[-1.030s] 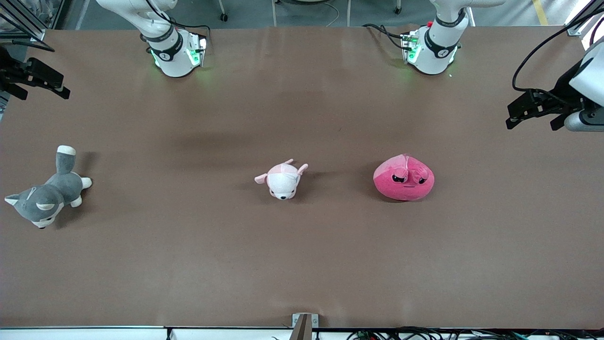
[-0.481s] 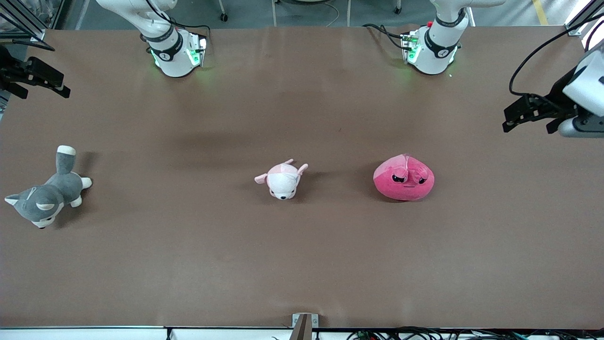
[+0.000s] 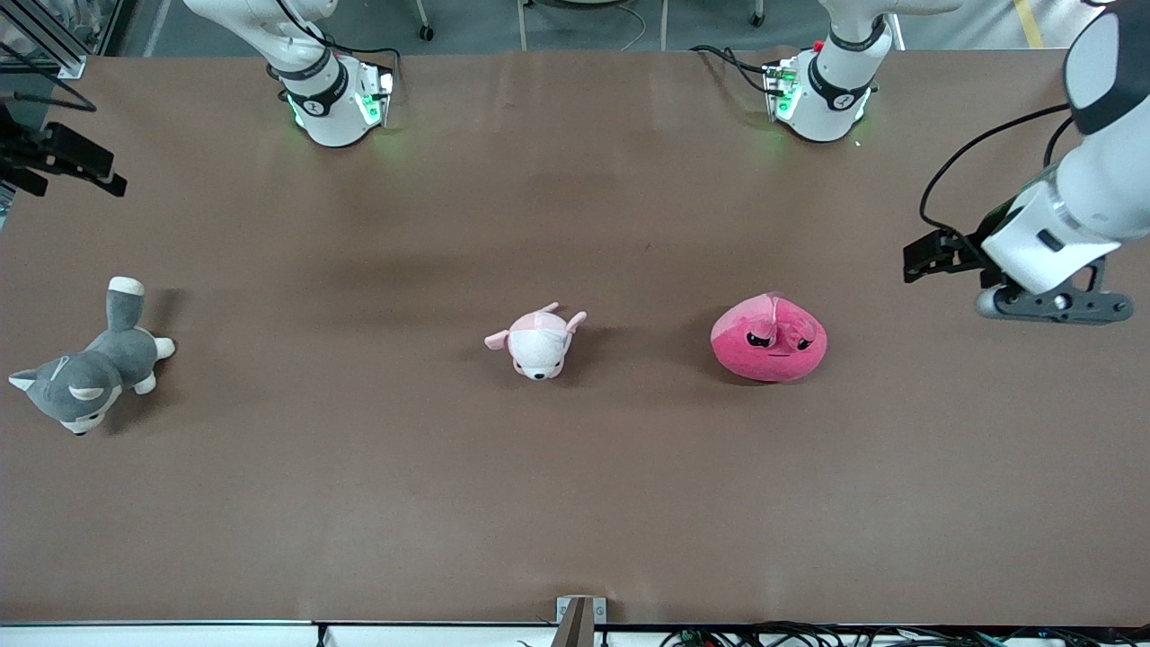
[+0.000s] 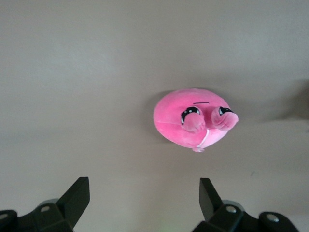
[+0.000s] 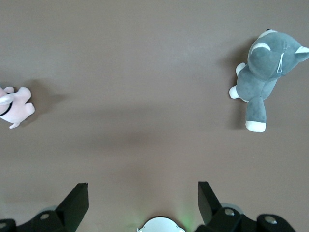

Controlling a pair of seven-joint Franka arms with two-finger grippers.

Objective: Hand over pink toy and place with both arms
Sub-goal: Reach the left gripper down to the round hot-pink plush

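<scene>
Next, my left gripper reaches the toy and grabs one stubby eye bump [image 4: 194,122], leaving the pink toy's other stubby eye bump [image 4: 225,120] free for the handover.
The pink toy [image 3: 769,340] lies on the brown table [image 3: 575,503], face toward the front camera. It also shows in the left wrist view [image 4: 193,118]. My left gripper [image 3: 930,256] hangs open and empty over bare table toward the left arm's end, apart from the toy; its fingers stand wide in the left wrist view [image 4: 143,186]. My right gripper [image 3: 67,162] is open and empty over the table's edge at the right arm's end, its jaws wide in the right wrist view [image 5: 143,188].
A small white and pale-pink plush animal [image 3: 537,340] lies mid-table beside the pink toy. A grey-and-white plush dog [image 3: 85,368] lies at the right arm's end. Both show in the right wrist view, the plush animal [image 5: 12,108] and the dog [image 5: 264,77].
My left arm has swung in over the table and lowered, bringing its gripper closer to the pink toy. The right gripper has barely shifted. The toys have not moved.
</scene>
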